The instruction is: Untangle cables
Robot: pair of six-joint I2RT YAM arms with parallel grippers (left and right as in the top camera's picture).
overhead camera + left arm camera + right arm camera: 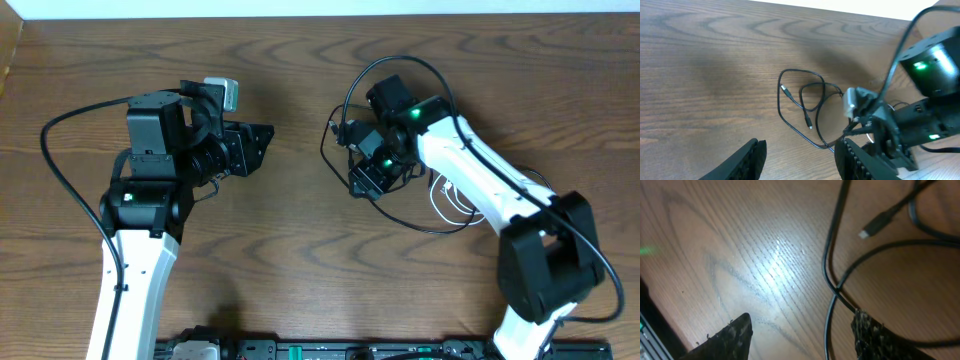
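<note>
I should grab the black cable with my right gripper by its loop's outer part, away from both plugs, so its free ends can slip out and untangle.
The black cable (816, 98) lies on the wooden table in loose overlapping loops, its two small plug ends (785, 90) resting inside the loops. From overhead it rings my right gripper (362, 180), which hangs low over it. In the right wrist view that gripper (800, 330) is open, and a strand of the black cable (829, 280) runs between its fingers, close to the right fingertip (872, 332), with one plug (875, 227) further ahead. A bit of the white cable (447, 205) shows under the right arm. My left gripper (258, 140) stands open and empty to the left, apart from both cables.
The table's far edge (320, 8) runs along the top. A black rail with connectors (330, 350) lies at the near edge between the arm bases. The arms' own thick black wires (60, 170) arc beside them.
</note>
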